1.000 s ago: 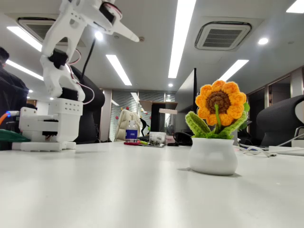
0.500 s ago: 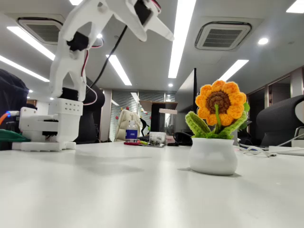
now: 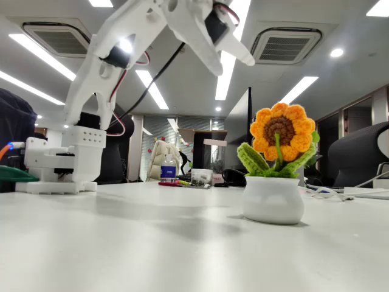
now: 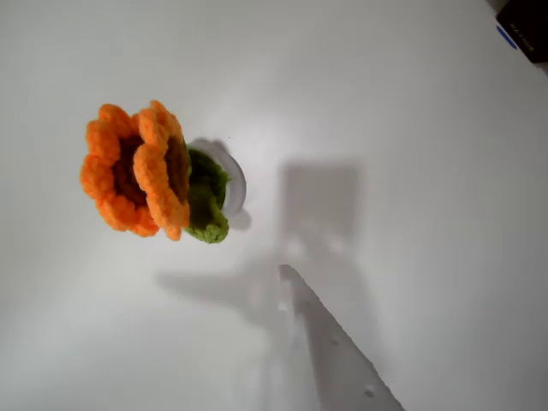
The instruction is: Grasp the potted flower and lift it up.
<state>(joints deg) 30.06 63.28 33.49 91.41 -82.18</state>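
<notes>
My gripper is about to grab the potted flower with its white pot [image 3: 273, 199] by its orange flower head [image 3: 281, 130], to lift it with the pot hanging free.
The potted flower [image 3: 281, 131] stands upright on the white table: orange-yellow crocheted petals, a brown centre, green yarn leaves and a squat white pot [image 3: 273, 199]. My white gripper [image 3: 237, 68] hangs high in the air, up and to the left of the flower, well clear of it. Its jaws stand apart with nothing between them. The wrist view looks down on the flower [image 4: 141, 171] and its pot rim [image 4: 233, 181] at upper left, with one finger [image 4: 332, 347] reaching in from the bottom edge, short of the pot.
The arm's base [image 3: 61, 165] sits at the table's left. At the far edge lie a small bottle [image 3: 168, 167] and some clutter. Cables [image 3: 331, 192] trail right of the pot. A dark object [image 4: 527, 26] sits at the wrist view's top right corner.
The arm has unfolded and swung the gripper rightward toward the flower, from above the base to near the picture's middle top. The flower has not moved.
</notes>
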